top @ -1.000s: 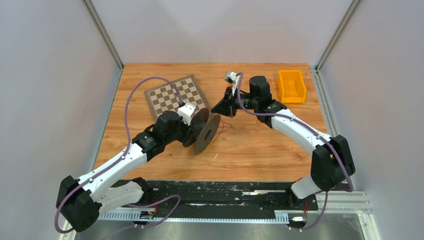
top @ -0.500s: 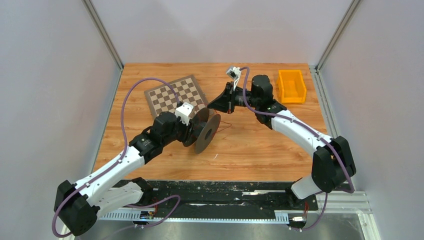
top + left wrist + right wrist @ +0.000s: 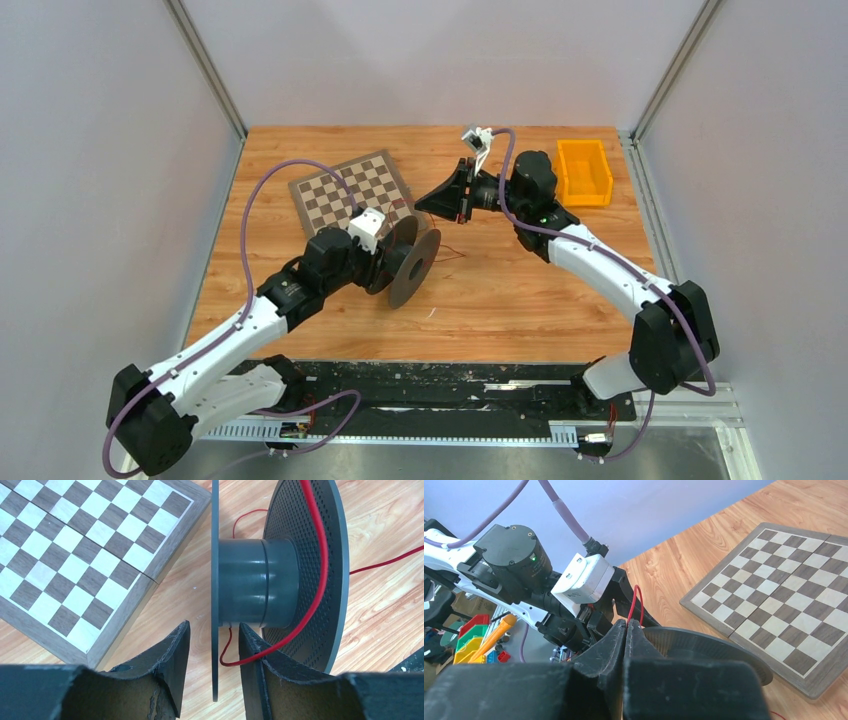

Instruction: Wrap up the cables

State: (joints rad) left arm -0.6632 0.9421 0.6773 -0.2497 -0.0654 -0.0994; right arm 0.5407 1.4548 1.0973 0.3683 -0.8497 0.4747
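Observation:
My left gripper should close on the thin edge now, because its fingers reach past the edge's rim in the left wrist view.
A dark spool (image 3: 408, 262) stands on edge mid-table, its hub (image 3: 255, 582) bare. The thin red cable (image 3: 321, 555) curves across the inside of the perforated flange, dips between the flanges and trails off right over the wood (image 3: 447, 251). My left gripper (image 3: 214, 625) is open, its fingers either side of the thin flange (image 3: 215, 555) with a gap on each side; the cable lies across the right finger (image 3: 252, 645). Beyond the spool, my right gripper (image 3: 626, 621) (image 3: 421, 204) is shut on the cable (image 3: 636, 597), which loops up from its tips.
An open chessboard (image 3: 352, 190) lies just behind and left of the spool. An orange bin (image 3: 583, 172) sits at the back right corner. The left arm's white wrist camera (image 3: 584, 580) is close in front of the right fingers.
The left jaws have widened off the spool's thin flange and the left arm has drawn back slightly. The right gripper has swung up and towards the back with the cable.

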